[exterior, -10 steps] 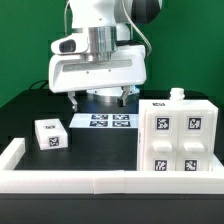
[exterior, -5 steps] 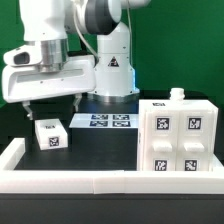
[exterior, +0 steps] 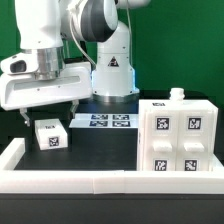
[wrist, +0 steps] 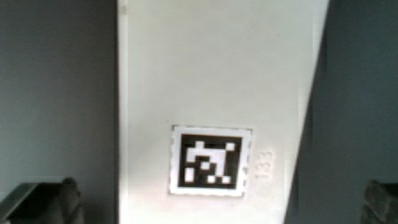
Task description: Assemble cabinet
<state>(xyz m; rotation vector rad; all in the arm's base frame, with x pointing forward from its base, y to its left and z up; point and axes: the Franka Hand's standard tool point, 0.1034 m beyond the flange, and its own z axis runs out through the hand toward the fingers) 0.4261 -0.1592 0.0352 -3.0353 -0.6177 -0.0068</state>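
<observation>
The robot's fingers are above the small white block [exterior: 50, 133], with dark gaps beside it, and would miss if they closed now. The gripper needs to go lower first, then close.
The cabinet body [exterior: 178, 136], a large white box with several tags on its front and a small knob on top, stands at the exterior view's right. A small white block [exterior: 50, 133] with tags lies at the left. My gripper [exterior: 48, 111] hangs just above this block, open and holding nothing. In the wrist view the block [wrist: 214, 100] fills the middle as a long white face with one tag. My gripper [wrist: 217, 204] straddles it, with a dark finger [wrist: 43, 201] on either side and apart from it.
The marker board [exterior: 102, 121] lies flat between the robot base and the block. A low white rim [exterior: 90, 180] edges the black table along the front and left. The robot base [exterior: 112, 75] stands at the back.
The arm has swung from above the marker board to the exterior view's left. It now hangs over the small white block, slightly lower than half a second ago.
</observation>
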